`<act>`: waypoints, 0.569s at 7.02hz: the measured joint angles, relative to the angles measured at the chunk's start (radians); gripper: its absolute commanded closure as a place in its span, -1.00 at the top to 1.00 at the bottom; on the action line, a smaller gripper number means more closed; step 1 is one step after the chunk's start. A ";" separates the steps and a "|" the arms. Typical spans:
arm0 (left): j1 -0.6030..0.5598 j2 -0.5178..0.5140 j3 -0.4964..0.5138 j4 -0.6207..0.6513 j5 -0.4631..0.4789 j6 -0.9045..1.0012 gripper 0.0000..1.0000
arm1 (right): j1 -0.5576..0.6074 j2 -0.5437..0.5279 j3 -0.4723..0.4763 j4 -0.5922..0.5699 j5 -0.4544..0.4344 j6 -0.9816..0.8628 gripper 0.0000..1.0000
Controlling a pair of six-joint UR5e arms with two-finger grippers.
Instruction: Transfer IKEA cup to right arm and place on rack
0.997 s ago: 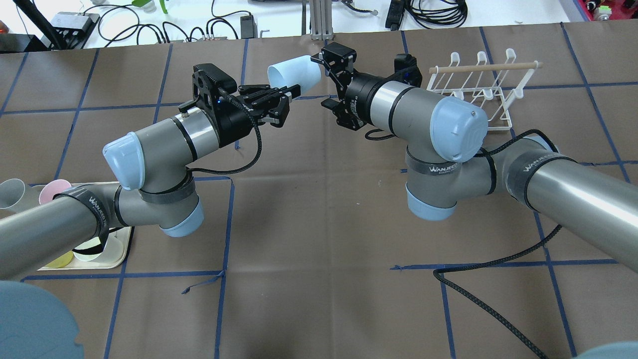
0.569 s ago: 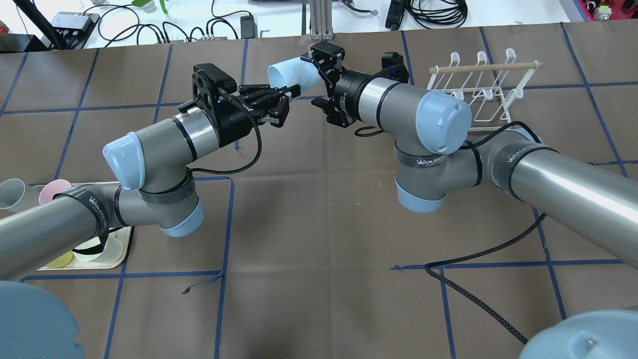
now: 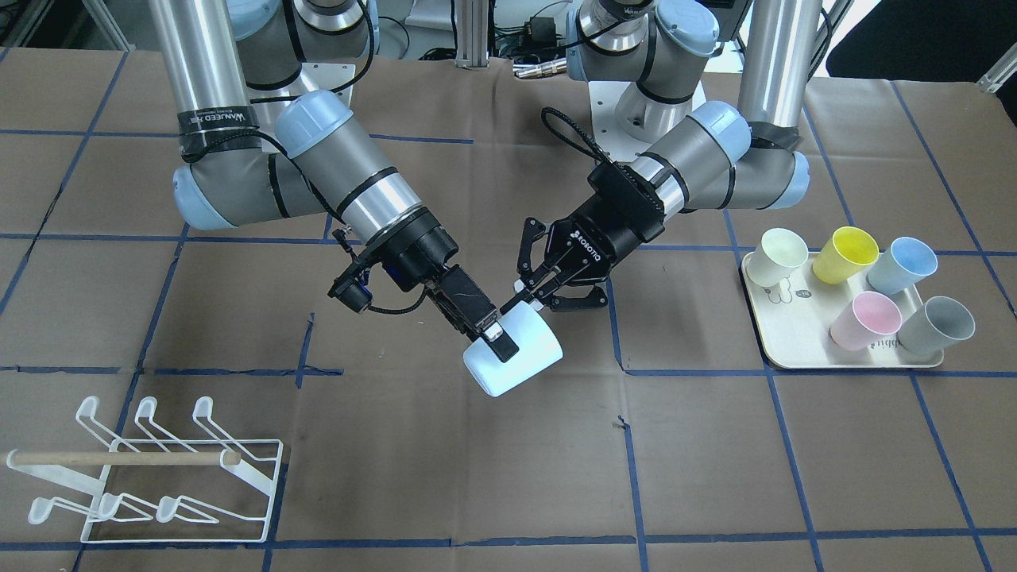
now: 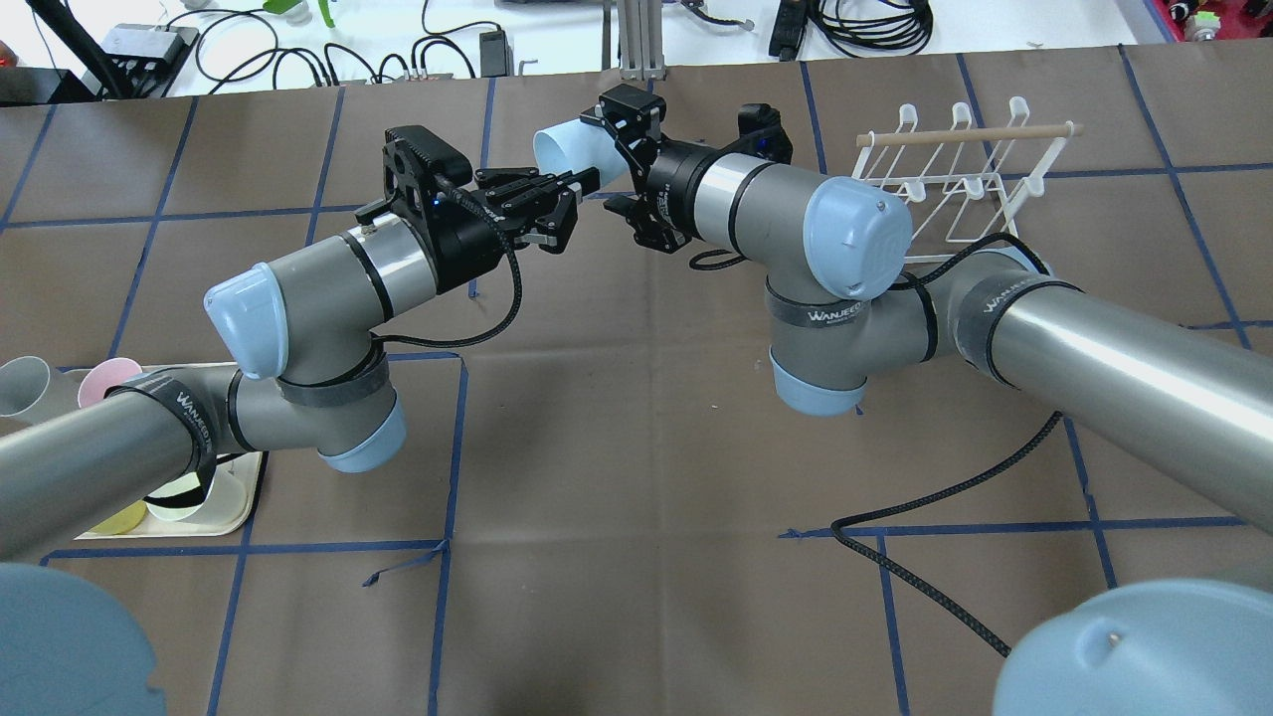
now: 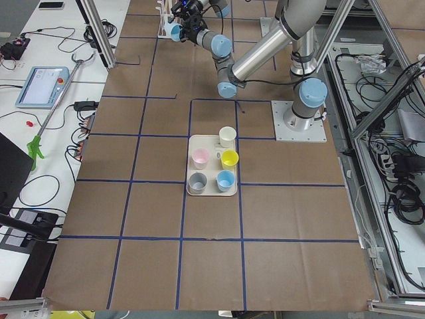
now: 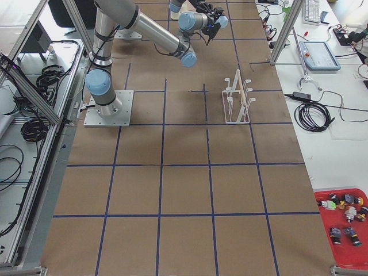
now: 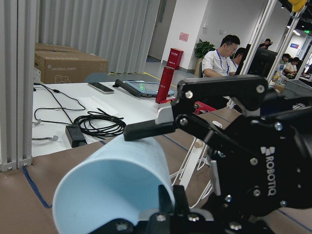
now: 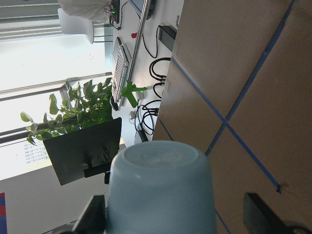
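Note:
The robot's right gripper will next take hold of the pale blue IKEA cup by its base end [image 8: 159, 175]. It will receive the cup there so that the cup can be placed on the rack.
A pale blue IKEA cup [image 4: 582, 147] is held in the air on its side over the far middle of the table. My left gripper [image 4: 587, 181] is shut on its rim, one finger inside the mouth, as the left wrist view [image 7: 112, 180] shows. My right gripper [image 4: 605, 159] is open, its two fingers standing wide on either side of the cup's base end. The right wrist view shows the cup's base [image 8: 161, 165] between those spread fingers [image 8: 95, 217]. The front view shows the cup [image 3: 520, 361] between both grippers. The white wire rack [image 4: 955, 179] stands empty at the far right.
A cream tray [image 3: 794, 359] at my left holds several coloured cups. The rack [image 3: 151, 469] has a wooden dowel across it. A braided black cable [image 4: 945, 497] hangs in the air from the right arm.
My right arm has moved left toward the cup, and its open fingers now straddle the cup's base end. The left arm and the cup have not moved.

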 measured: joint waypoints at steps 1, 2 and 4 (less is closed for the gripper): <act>0.000 0.001 0.000 0.000 0.001 -0.001 -1.00 | 0.001 0.008 -0.007 0.000 0.001 0.000 0.98; 0.000 0.002 0.000 0.000 0.001 -0.003 -1.00 | 0.001 0.012 -0.009 0.000 0.001 0.000 0.73; -0.001 0.002 -0.001 0.000 0.011 -0.008 -1.00 | 0.002 0.013 -0.012 0.001 0.000 0.001 0.65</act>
